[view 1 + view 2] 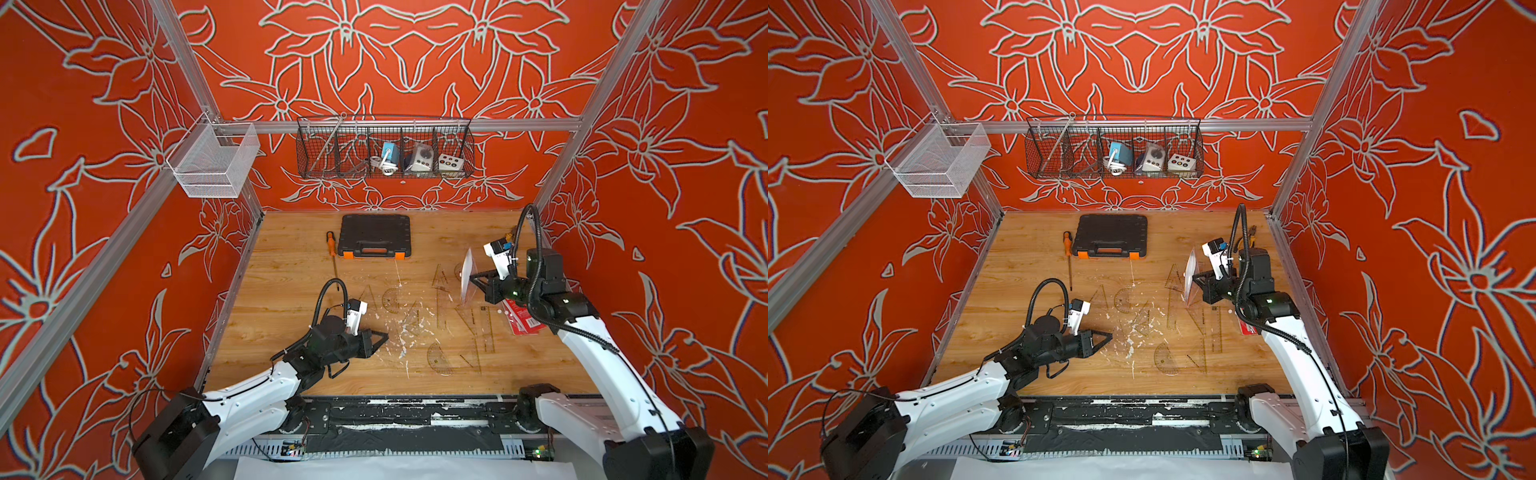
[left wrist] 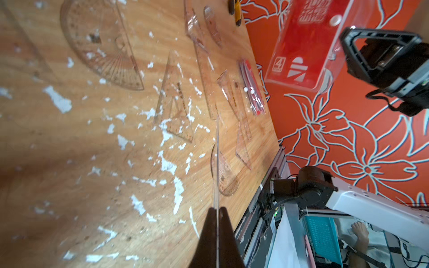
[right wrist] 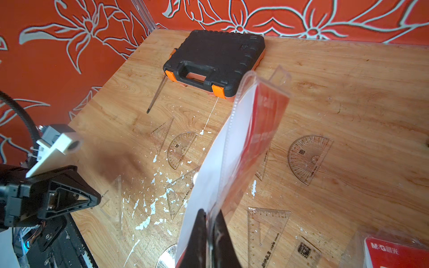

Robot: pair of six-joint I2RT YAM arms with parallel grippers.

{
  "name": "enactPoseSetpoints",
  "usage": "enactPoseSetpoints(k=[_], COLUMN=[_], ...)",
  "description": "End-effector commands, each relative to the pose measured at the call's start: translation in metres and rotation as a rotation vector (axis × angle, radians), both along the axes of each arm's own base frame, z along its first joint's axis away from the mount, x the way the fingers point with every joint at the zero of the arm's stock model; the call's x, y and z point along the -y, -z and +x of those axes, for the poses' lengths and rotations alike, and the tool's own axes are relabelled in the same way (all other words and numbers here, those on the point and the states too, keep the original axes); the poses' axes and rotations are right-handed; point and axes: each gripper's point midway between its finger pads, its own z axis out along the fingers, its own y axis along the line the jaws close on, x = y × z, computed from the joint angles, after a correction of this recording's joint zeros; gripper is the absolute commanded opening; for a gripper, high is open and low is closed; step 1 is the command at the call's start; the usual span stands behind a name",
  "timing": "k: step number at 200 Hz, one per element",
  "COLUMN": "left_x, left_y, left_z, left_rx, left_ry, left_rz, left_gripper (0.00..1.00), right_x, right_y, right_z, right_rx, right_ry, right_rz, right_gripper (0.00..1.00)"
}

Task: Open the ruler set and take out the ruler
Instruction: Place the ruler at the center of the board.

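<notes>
My left gripper should keep holding the ruler and lower it about 8 cm first, then let go. The thin clear ruler (image 2: 217, 162) is above the flat table and would drop if I opened now.
The ruler set (image 1: 467, 274) (image 1: 1189, 277) is a clear pouch with a red card and a white back. My right gripper (image 1: 474, 279) (image 1: 1197, 280) (image 3: 210, 212) is shut on its edge and holds it upright above the table's right side. It also shows in the left wrist view as the pouch (image 2: 306, 44). My left gripper (image 1: 384, 336) (image 1: 1109, 336) (image 2: 217, 210) is shut on a thin clear ruler (image 2: 217, 162), seen edge-on between its jaws. From the right wrist this ruler (image 3: 115, 204) looks triangular. It hovers low over the table's left-middle.
Several clear rulers, set squares and protractors (image 1: 439, 359) lie across the middle of the wooden table (image 1: 291, 291). Another red pack (image 1: 523, 321) lies under the right arm. A black tool case (image 1: 374, 235) and an orange screwdriver (image 1: 331, 242) lie at the back. A wire basket (image 1: 384, 147) hangs on the wall.
</notes>
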Motion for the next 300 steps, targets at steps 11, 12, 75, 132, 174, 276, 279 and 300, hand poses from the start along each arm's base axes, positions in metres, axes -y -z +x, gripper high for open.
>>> enactPoseSetpoints(k=[11, 12, 75, 132, 174, 276, 279, 300], left_x=[0.007, 0.007, 0.016, 0.017, 0.019, 0.019, 0.018, 0.016], left_y=[-0.015, -0.014, 0.020, 0.042, 0.056, 0.066, 0.065, 0.050], left_z=[-0.005, -0.005, -0.012, -0.003, 0.004, 0.015, 0.017, 0.029], left_rx=[0.010, 0.008, -0.097, -0.128, -0.154, -0.153, -0.145, -0.082], left_ry=[0.041, 0.041, 0.105, 0.099, 0.091, 0.063, 0.058, 0.028], left_rz=[-0.100, -0.100, -0.081, -0.030, -0.009, 0.044, 0.048, 0.087], left_gripper=[0.00, 0.00, 0.00, 0.00, 0.03, 0.23, 0.23, 0.26], right_x=[-0.002, -0.002, -0.001, -0.001, 0.000, 0.001, 0.001, 0.000], right_y=[-0.004, -0.004, -0.004, -0.002, -0.002, -0.003, -0.004, -0.004], right_z=[-0.003, -0.003, -0.005, -0.006, -0.006, -0.008, -0.009, -0.009], right_rx=[0.020, 0.019, 0.019, 0.017, 0.018, 0.023, 0.023, 0.022], right_ry=[-0.012, -0.012, -0.007, -0.005, -0.001, 0.003, 0.002, -0.005], right_rz=[0.012, 0.011, 0.011, 0.007, 0.006, 0.003, 0.004, 0.010], right_gripper=[0.00, 0.00, 0.00, 0.00, 0.00, 0.00, 0.00, 0.00])
